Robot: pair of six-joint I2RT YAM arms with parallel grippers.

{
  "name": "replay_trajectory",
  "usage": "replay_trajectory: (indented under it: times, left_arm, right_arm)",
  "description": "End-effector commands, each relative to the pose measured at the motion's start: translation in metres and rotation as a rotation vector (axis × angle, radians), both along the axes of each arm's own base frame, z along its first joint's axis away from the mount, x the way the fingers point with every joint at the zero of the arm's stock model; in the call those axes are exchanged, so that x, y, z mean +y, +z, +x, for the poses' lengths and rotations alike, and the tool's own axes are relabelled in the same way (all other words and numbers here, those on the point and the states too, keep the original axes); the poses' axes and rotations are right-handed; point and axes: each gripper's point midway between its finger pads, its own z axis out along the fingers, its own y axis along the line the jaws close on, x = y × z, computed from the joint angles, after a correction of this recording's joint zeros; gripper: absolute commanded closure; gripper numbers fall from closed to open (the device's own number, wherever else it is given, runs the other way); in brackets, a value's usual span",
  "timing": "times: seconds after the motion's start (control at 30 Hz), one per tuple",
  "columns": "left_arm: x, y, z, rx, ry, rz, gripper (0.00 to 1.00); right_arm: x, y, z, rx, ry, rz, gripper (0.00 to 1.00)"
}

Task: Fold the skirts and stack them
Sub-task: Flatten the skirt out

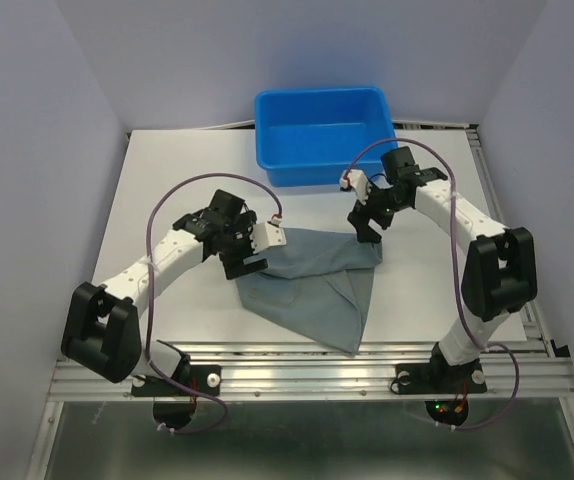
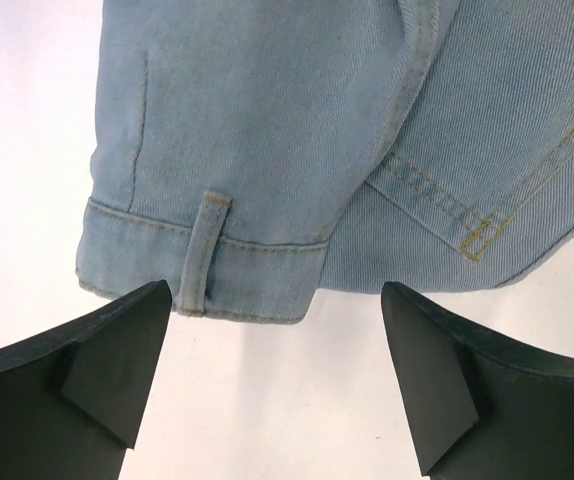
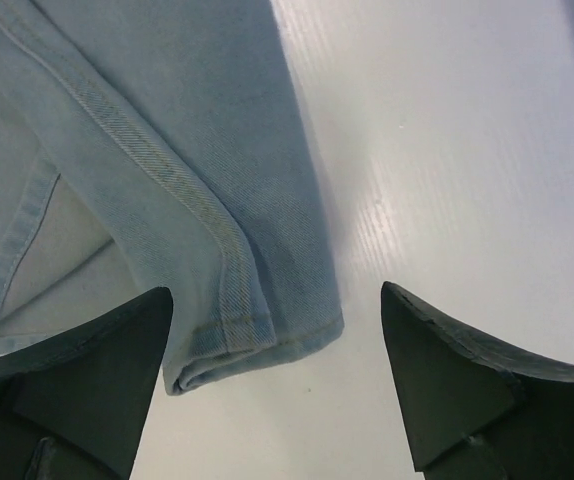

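The denim skirt (image 1: 317, 285) needs to be spread flat for folding, so the robot's left gripper should next grab it at the waistband corner by the belt loop.
A grey-blue denim skirt (image 1: 317, 285) lies partly folded on the white table, its top edge running between the two grippers and a point hanging toward the near edge. My left gripper (image 1: 257, 252) is open and empty at the skirt's left corner; the left wrist view shows the waistband with a belt loop (image 2: 202, 255) just beyond the fingertips (image 2: 127, 350). My right gripper (image 1: 367, 228) is open and empty over the skirt's right corner; the right wrist view shows a folded hem corner (image 3: 247, 330) between the fingers.
A bright blue plastic tub (image 1: 322, 135) stands at the back of the table, just behind the right arm. The table's metal rail (image 1: 307, 375) runs along the near edge.
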Motion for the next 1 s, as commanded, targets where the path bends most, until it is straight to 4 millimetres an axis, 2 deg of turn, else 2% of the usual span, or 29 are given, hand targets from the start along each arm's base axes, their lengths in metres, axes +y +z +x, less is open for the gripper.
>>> replay_trajectory:
  times: [0.0,0.03,0.17,0.3,0.33,0.4,0.5,0.53,0.73,0.8,0.97]
  left_arm:
    - [-0.001,0.014,-0.003,0.072,0.017,-0.050,0.01]
    - [0.001,0.015,-0.002,0.081,0.026,-0.053,0.01]
    - [0.001,0.014,-0.002,0.121,0.040,-0.050,0.01]
    - [0.002,0.011,-0.003,0.122,0.023,-0.040,0.02]
    - [0.003,0.010,-0.002,0.111,0.019,-0.035,0.04]
    - [0.006,0.004,-0.006,0.122,-0.009,-0.017,0.11]
    - [0.008,-0.002,-0.009,0.122,-0.054,0.005,0.20]
    - [0.008,-0.002,-0.008,0.110,-0.072,0.009,0.21]
    - [0.011,-0.015,-0.009,0.081,-0.147,0.044,0.25]
    - [0.016,-0.022,-0.009,0.068,-0.159,0.069,0.26]
    - [0.018,-0.034,0.005,0.005,-0.163,0.098,0.28]
  right_arm:
    - [0.011,-0.004,-0.016,0.065,0.147,-0.052,0.12]
    - [0.011,-0.015,-0.026,0.120,0.165,-0.070,0.12]
    - [0.000,-0.034,-0.037,0.174,0.197,-0.143,0.18]
    - [-0.003,-0.037,-0.041,0.189,0.192,-0.157,0.45]
    - [-0.002,-0.035,-0.040,0.188,0.179,-0.156,0.56]
    - [-0.001,-0.024,-0.036,0.159,0.165,-0.145,0.68]
    - [0.000,-0.005,-0.035,0.114,0.145,-0.126,0.78]
    - [0.000,-0.002,-0.036,0.105,0.140,-0.123,0.84]
    - [-0.006,-0.001,-0.040,0.100,0.123,-0.144,0.98]
    - [-0.006,-0.002,-0.041,0.102,0.119,-0.143,0.99]
    - [-0.005,0.003,-0.040,0.090,0.111,-0.130,0.99]
